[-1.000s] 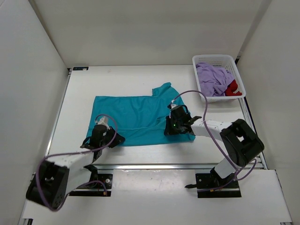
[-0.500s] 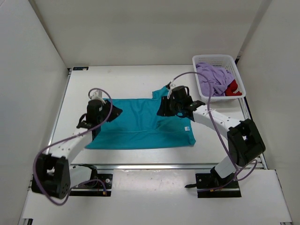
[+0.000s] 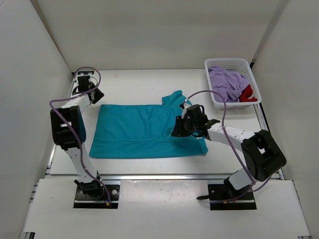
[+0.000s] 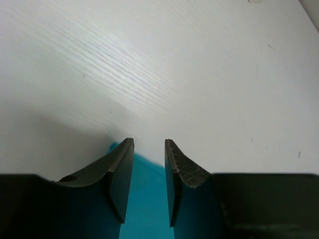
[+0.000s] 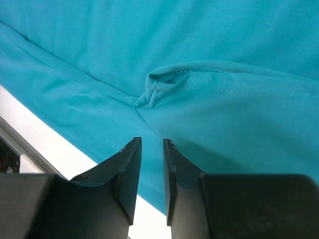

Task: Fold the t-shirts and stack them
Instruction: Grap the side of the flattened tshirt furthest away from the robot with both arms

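The left gripper grabs the teal t-shirt at its far corner [image 3: 102,106] next, to fold the shirt's far edge over toward its near edge [image 3: 147,157].
The teal t-shirt [image 3: 139,130] lies spread flat on the table, one sleeve [image 3: 174,97] sticking out at its far right. My left gripper [image 3: 97,94] hovers just past the shirt's far left corner, open and empty. In the left wrist view the left gripper [image 4: 149,144] shows that teal corner [image 4: 147,199] below its parted fingers. My right gripper [image 3: 177,130] stands open over the shirt's right half. Seen from its wrist, the right gripper [image 5: 152,142] has a small pucker [image 5: 152,92] of cloth just ahead of it and grips nothing. The lavender t-shirt [image 3: 224,82] and red t-shirt [image 3: 247,93] lie bunched in the basket.
The white lattice basket [image 3: 227,61] stands at the table's back right corner. White walls close in the table on the left, back and right. A metal rail [image 3: 164,175] runs along the near edge, with both arm bases in front of it.
Both grippers went from shut at the shirt's near edge to open. The left one travelled to the far left corner. The right one rose almost in place. The shirt lies flatter.
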